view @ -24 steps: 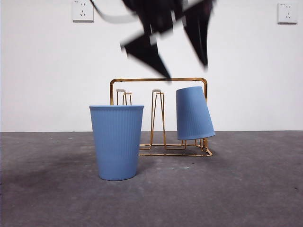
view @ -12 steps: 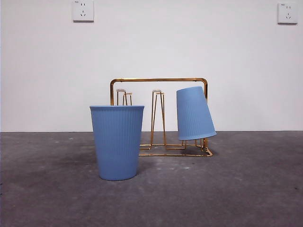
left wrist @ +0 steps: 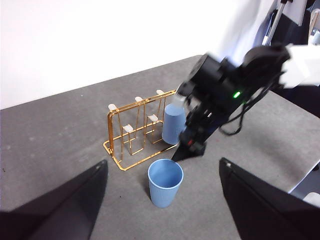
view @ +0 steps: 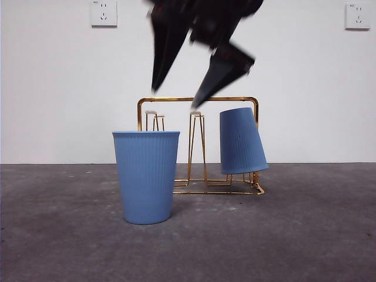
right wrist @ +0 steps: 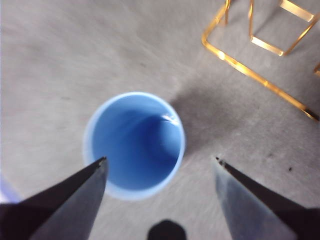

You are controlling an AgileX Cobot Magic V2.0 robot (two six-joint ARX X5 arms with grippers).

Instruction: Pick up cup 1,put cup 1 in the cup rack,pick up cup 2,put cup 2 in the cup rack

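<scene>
The left gripper needs to hang the light blue cup opening-first on a free peg of the rack, so it needs to grab the cup by its base end (view: 147, 214) (left wrist: 162, 200).
One ribbed blue cup (view: 145, 176) stands upright on the grey table, in front of the left end of the gold wire cup rack (view: 197, 100). A second blue cup (view: 242, 141) hangs upside down and tilted on a peg at the rack's right end. My right gripper (view: 174, 97) is open, above the upright cup and the rack's top bar. In the right wrist view the cup's mouth (right wrist: 134, 142) lies below my right gripper (right wrist: 160, 159), with the rack (right wrist: 260, 42) beside it. My left gripper (left wrist: 162, 161) waits high and open, looking down on the cup (left wrist: 165, 182), the rack (left wrist: 131, 132) and the right arm (left wrist: 215, 95).
A white wall with two sockets (view: 104, 13) (view: 357, 16) stands behind the table. The table's edge (left wrist: 300, 107) runs past the right arm, with equipment beyond it.
My left arm rose out of the front view half a second ago and my right arm has now come in from above, further left, over the upright cup. Both cups and the rack stayed put.
</scene>
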